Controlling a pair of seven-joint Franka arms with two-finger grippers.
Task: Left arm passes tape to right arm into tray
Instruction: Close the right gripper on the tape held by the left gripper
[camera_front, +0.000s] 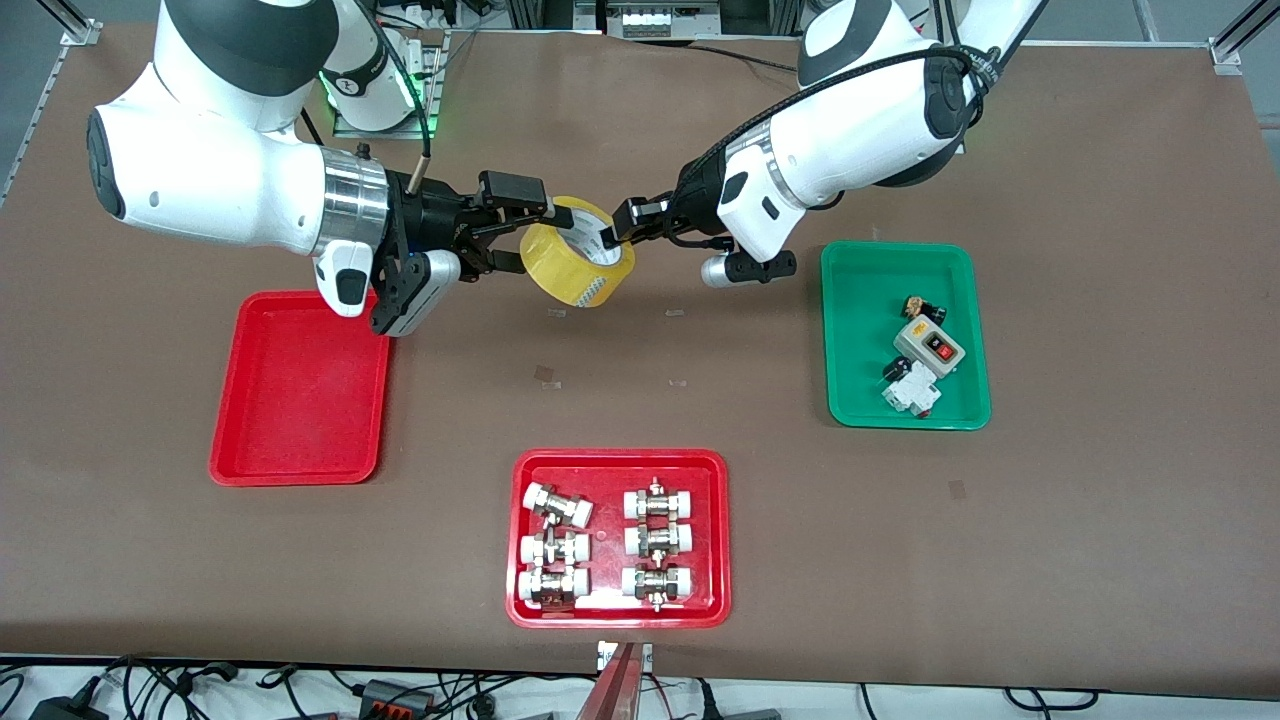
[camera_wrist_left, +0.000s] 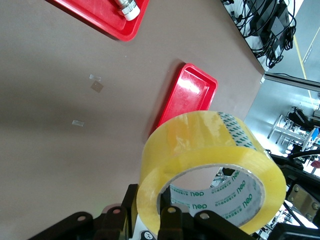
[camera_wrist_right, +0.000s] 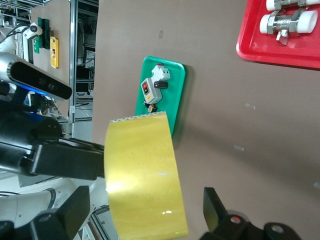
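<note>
The robot's right gripper should grab the tape across its two flat sides next, because the tape's outer band (camera_front: 560, 269) (camera_wrist_right: 145, 177) curves round.
The tape (camera_front: 575, 262), a yellow translucent roll with a pale printed core, hangs tilted in the air over the brown table between the two arms. My left gripper (camera_front: 612, 235) is shut on the roll's wall, one finger inside the core and one outside (camera_wrist_left: 155, 210). My right gripper (camera_front: 512, 236) is open, its two fingers standing either side of the roll (camera_wrist_right: 142, 170) with gaps showing; one finger (camera_wrist_right: 216, 205) is well apart from it. The tray (camera_front: 300, 390), plain red with nothing in it, lies on the table toward the right arm's end, also seen in the left wrist view (camera_wrist_left: 190, 95).
A wider red tray (camera_front: 620, 460) with several white-capped metal fittings lies near the table's front edge. A green tray (camera_front: 860, 330) with small electrical parts lies toward the left arm's end. Bits of tape are stuck on the brown mat (camera_front: 700, 350).
</note>
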